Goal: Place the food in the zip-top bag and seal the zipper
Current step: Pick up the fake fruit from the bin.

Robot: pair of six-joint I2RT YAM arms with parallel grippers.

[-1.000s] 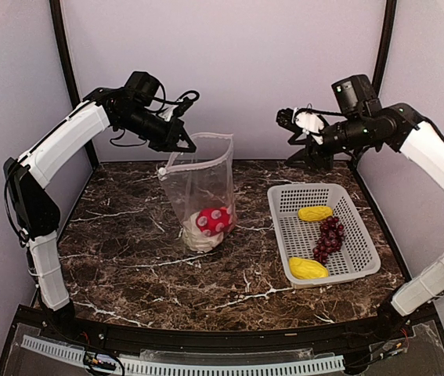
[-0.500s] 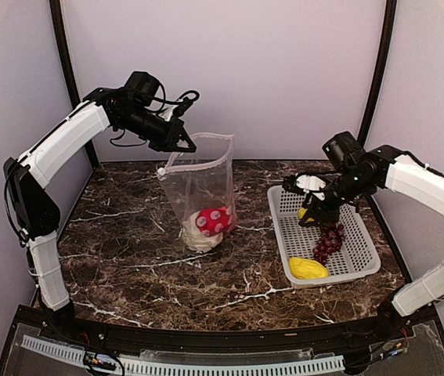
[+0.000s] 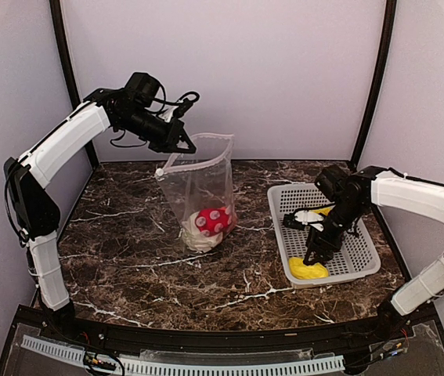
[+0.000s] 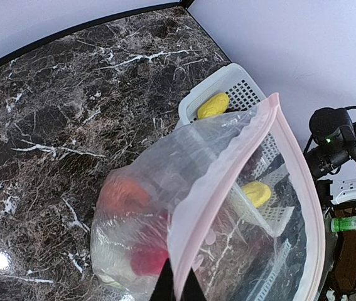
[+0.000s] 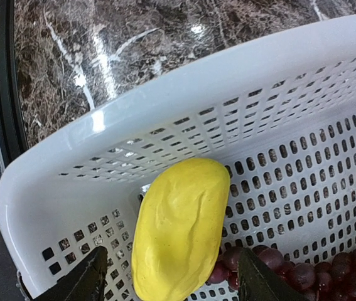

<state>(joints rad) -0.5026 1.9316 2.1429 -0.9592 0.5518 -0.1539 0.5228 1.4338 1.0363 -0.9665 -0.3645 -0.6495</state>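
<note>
The right gripper grabs the yellow piece [image 3: 308, 269] [image 5: 178, 233] across its narrow width next, fingers along its long sides, to place it through the zip-top bag's opening.
My left gripper [image 3: 184, 146] is shut on the pink zipper [image 4: 240, 163] at the mouth of the zip-top bag [image 3: 202, 184] and holds it up, hanging open, its bottom on the table. Inside lie the red spotted mushroom [image 3: 214, 219], white cauliflower [image 3: 197, 239] and orange pumpkin [image 4: 121, 194]. My right gripper [image 3: 313, 254] is open, down in the white basket [image 3: 362, 252]. Its fingers straddle a yellow piece [image 5: 178, 226] without touching it. Purple grapes [image 5: 328, 276] lie beside that piece. A second yellow piece [image 3: 323, 210] shows past the right arm.
The basket's perforated wall [image 5: 165, 94] stands close in front of the right fingers. Dark marble table [image 3: 128, 258] stretches between bag and basket. Black frame posts and pale walls close the back and sides.
The right arm has come down from high at the back into the basket, onto the near yellow piece, its jaws spread wider. The left arm and bag have not moved.
</note>
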